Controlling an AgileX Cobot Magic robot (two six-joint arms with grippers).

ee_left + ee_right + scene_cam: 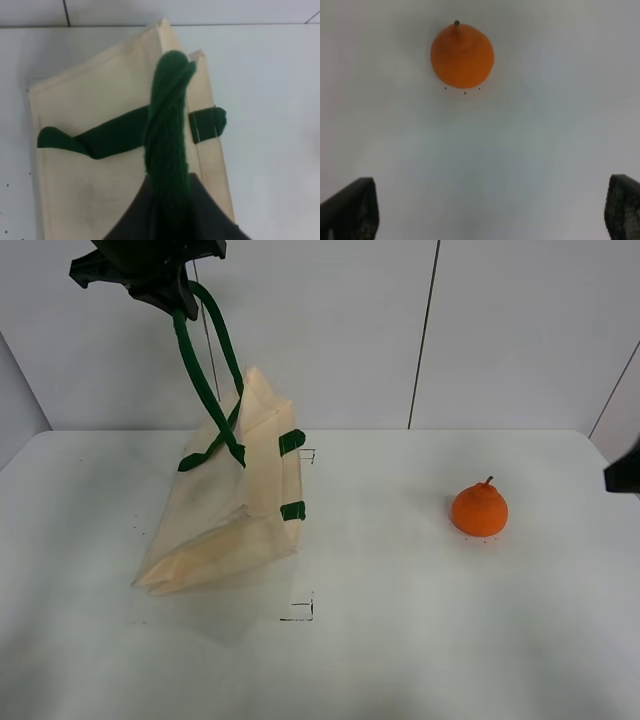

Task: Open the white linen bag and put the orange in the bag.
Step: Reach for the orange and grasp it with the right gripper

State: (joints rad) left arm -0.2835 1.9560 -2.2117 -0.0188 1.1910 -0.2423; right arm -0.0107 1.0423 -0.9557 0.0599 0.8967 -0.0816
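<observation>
My right gripper needs to put the orange into the white linen bag (235, 510), so it should next take hold of the orange's round body (479, 510).
The white linen bag (235, 510) is cream cloth with dark green straps. It hangs tilted, its lower edge on the table. My left gripper (165, 285) is high above it, shut on a green strap handle (205, 370) and holding the bag up. The left wrist view shows the strap (167, 130) running up from the bag (100, 170) into the gripper. The orange (480, 509) sits on the table at the right, apart from the bag. My right gripper (490, 220) is open and empty, some way from the orange (462, 56); only a dark corner of that arm (625, 470) shows in the high view.
The white table (400, 640) carries small black corner marks (300, 612) near the bag. A white panelled wall (430, 330) stands behind the table.
</observation>
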